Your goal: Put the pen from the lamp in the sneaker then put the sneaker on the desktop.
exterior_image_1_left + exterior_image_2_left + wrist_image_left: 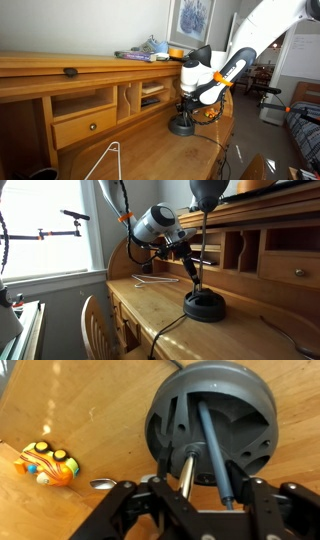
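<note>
The blue-grey pen's upper body (220, 477) is between my open fingers, which reach down past the pen's top end, so my gripper should close. Closing now would hold it.
The black lamp stands on the desktop (150, 150) (160, 325), seen by its base (181, 125) (204, 305) (215, 410). In the wrist view its silver neck (212, 450) rises from the base centre. A slim blue-grey pen (184, 468) stands beside the neck, its foot in the base. My gripper (188, 97) (187, 264) (200, 490) is open just above the base, with a finger on each side of the pen and neck. The grey-blue sneaker (152, 46) lies on the upper shelf.
A white wire hanger (119, 166) (152, 278) lies on the desktop. An orange toy (47, 463) sits near the lamp base. The lamp's cable (165, 335) trails over the front edge. Drawers and cubbyholes (85, 122) line the back. Other items lie on the shelf beside the sneaker.
</note>
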Controlling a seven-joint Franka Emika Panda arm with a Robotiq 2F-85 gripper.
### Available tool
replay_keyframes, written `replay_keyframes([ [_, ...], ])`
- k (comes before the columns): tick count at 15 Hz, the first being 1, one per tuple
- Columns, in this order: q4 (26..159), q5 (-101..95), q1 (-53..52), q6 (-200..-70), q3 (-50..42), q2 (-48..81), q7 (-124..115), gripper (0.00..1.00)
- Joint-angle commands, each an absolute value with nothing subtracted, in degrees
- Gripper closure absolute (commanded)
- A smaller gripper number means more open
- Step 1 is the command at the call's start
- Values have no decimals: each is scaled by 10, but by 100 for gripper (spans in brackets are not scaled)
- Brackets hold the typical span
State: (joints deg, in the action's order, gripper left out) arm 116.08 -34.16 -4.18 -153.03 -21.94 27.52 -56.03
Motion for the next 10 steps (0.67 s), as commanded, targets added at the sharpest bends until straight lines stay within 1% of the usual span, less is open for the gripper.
replay_keyframes([
  [1, 1167, -338, -47, -1528, -220, 271, -563, 71],
  [4, 1168, -339, -48, -1528, -220, 270, -563, 94],
  [5, 1169, -339, -48, -1528, -220, 269, -563, 99],
  [7, 1170, -338, -48, -1527, -219, 268, -562, 100],
  [8, 1170, -338, -48, -1526, -219, 268, -562, 97],
  [10, 1170, -338, -48, -1526, -219, 267, -562, 97],
])
